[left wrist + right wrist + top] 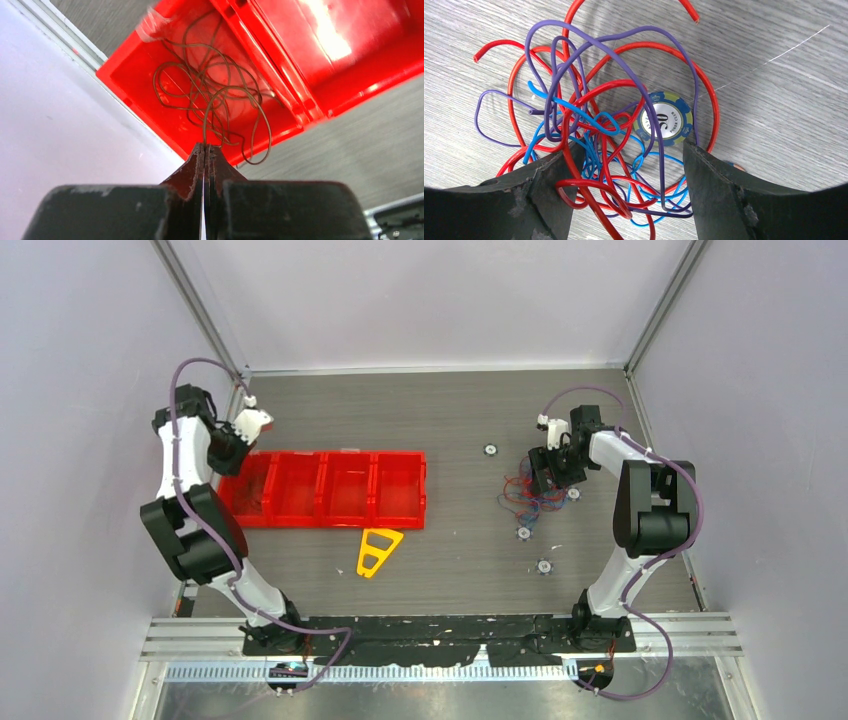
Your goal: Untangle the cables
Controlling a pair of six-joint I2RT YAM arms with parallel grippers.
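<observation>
The tangle (591, 160) has bunched red loops and loose red ends. My right gripper should grab it by the bunched loops next, so the loose ends stay free for my left gripper to untangle.
A tangle of thin red, blue and purple cables (522, 495) lies on the table at the right. In the right wrist view the tangle (591, 160) sits between the spread fingers of my right gripper (630, 150), which is open and low over it. My right gripper (545, 478) is directly over the tangle. My left gripper (206, 150) is shut on one thin cable (215, 95), whose loops hang into the left end compartment of the red bin (150, 107). In the top view my left gripper (230, 455) is above the bin's left end.
The red bin (400, 515) with several compartments lies left of centre. A yellow triangular piece (378, 551) lies in front of it. Poker chips lie around the tangle (490, 449) (523, 533) (544, 566); one chip (663, 119) is under the cables. Walls enclose the table.
</observation>
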